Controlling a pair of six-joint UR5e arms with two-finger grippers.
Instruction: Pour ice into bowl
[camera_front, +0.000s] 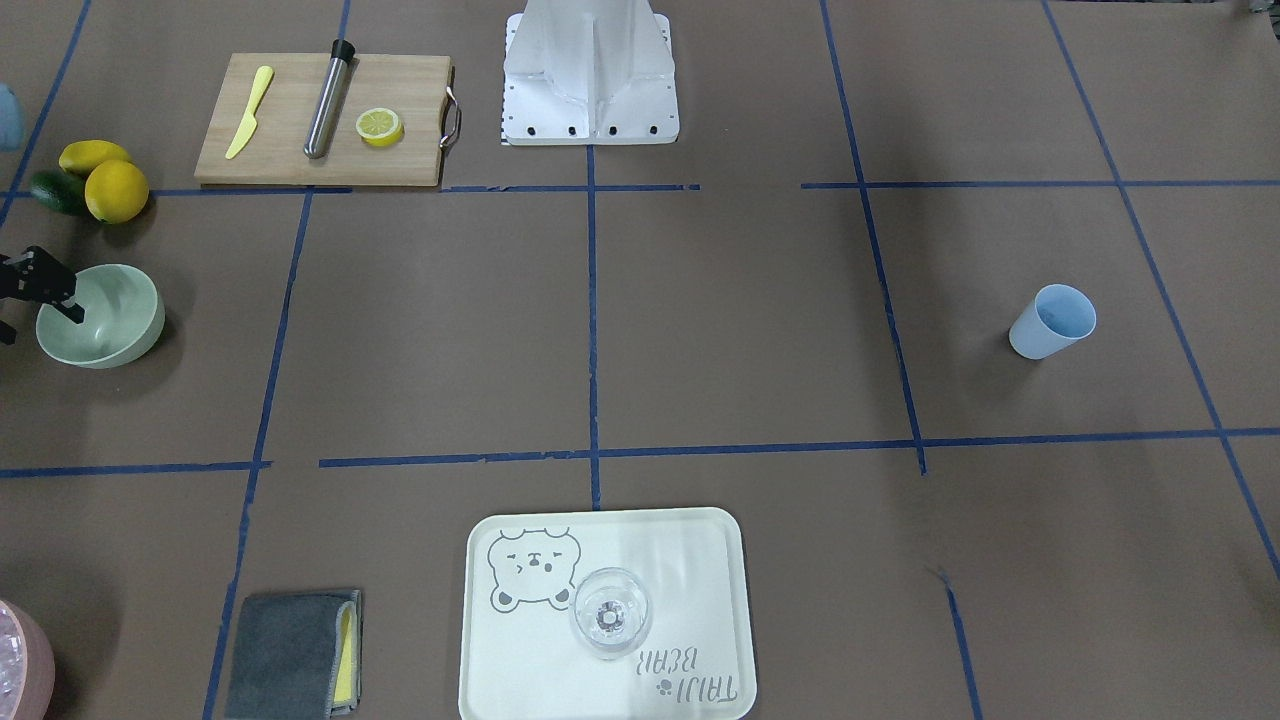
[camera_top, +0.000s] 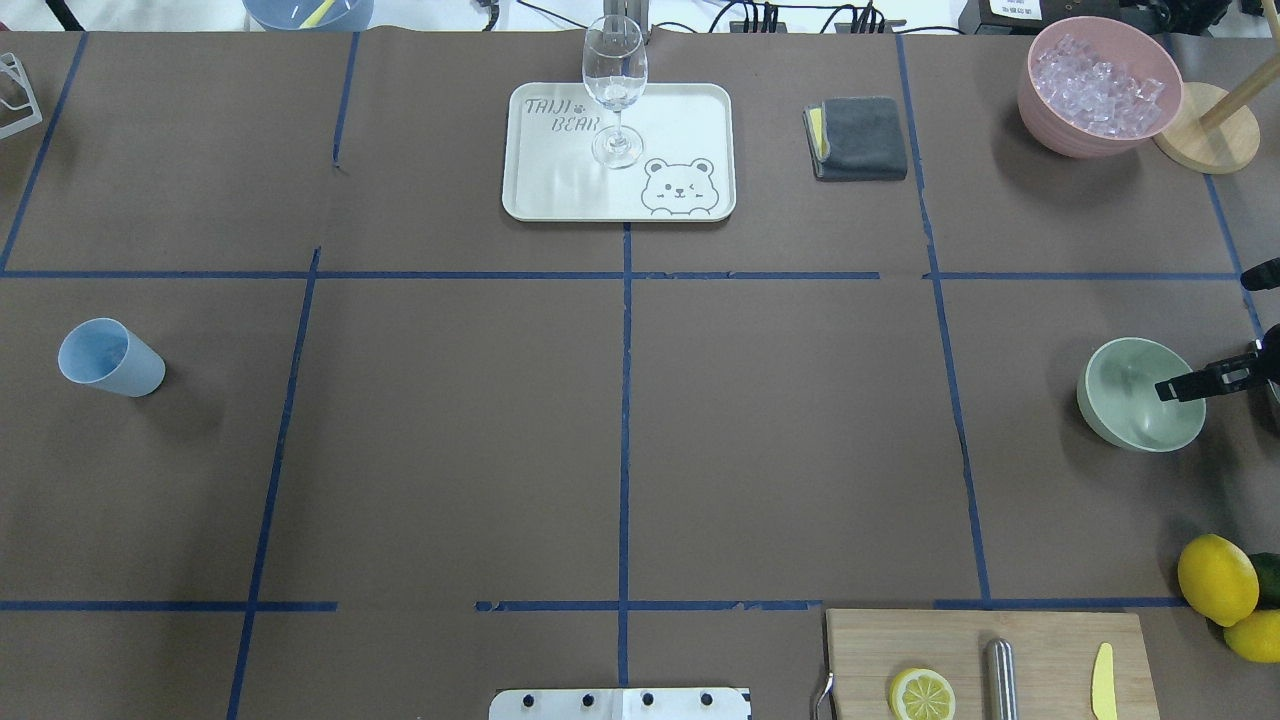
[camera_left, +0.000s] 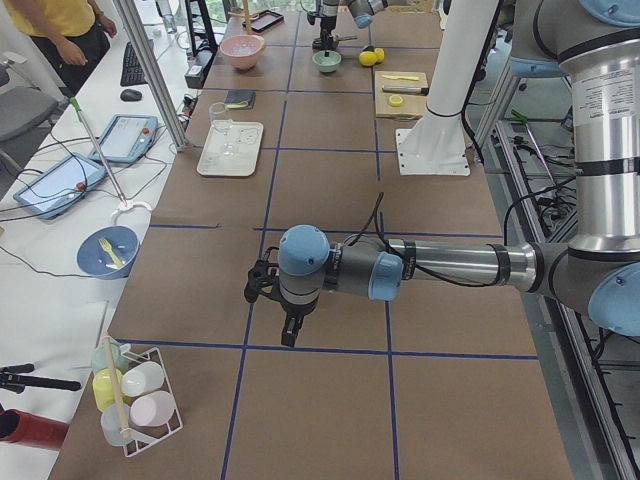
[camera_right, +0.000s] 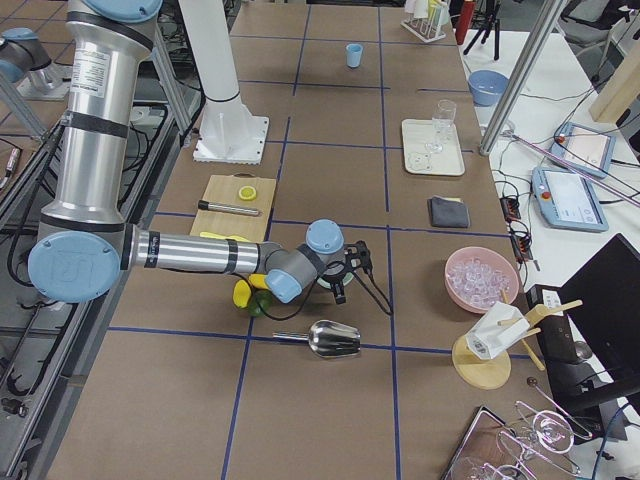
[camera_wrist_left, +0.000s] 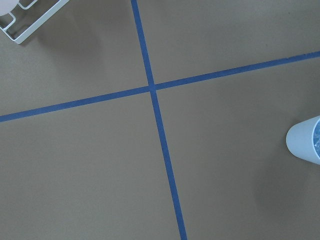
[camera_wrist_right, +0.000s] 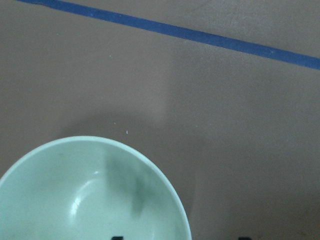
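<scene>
The bowl (camera_front: 103, 317) is too wide to span and its thin rim is open, so I will grab it by its rim with my right gripper next.
The sage-green bowl (camera_top: 1140, 393) stands empty at the table's right side; it also shows in the front view (camera_front: 100, 315) and the right wrist view (camera_wrist_right: 90, 195). My right gripper (camera_front: 40, 327) is open and empty at the bowl. One of its fingers (camera_top: 1195, 383) reaches over the rim and the other is outside the bowl. The ice (camera_top: 1100, 85) fills the pink container (camera_top: 1045, 120) at the far right. My left gripper (camera_left: 272, 300) hangs over bare table near the blue cup (camera_top: 105, 358). I cannot tell whether it is open or shut.
A metal scoop (camera_right: 335, 340) lies on the table beyond the bowl. Lemons (camera_top: 1215, 580), a cutting board (camera_top: 990, 665) with a lemon slice, a tray (camera_top: 690, 120) with a wine glass (camera_top: 614, 85) and a grey cloth (camera_top: 860, 138) are around.
</scene>
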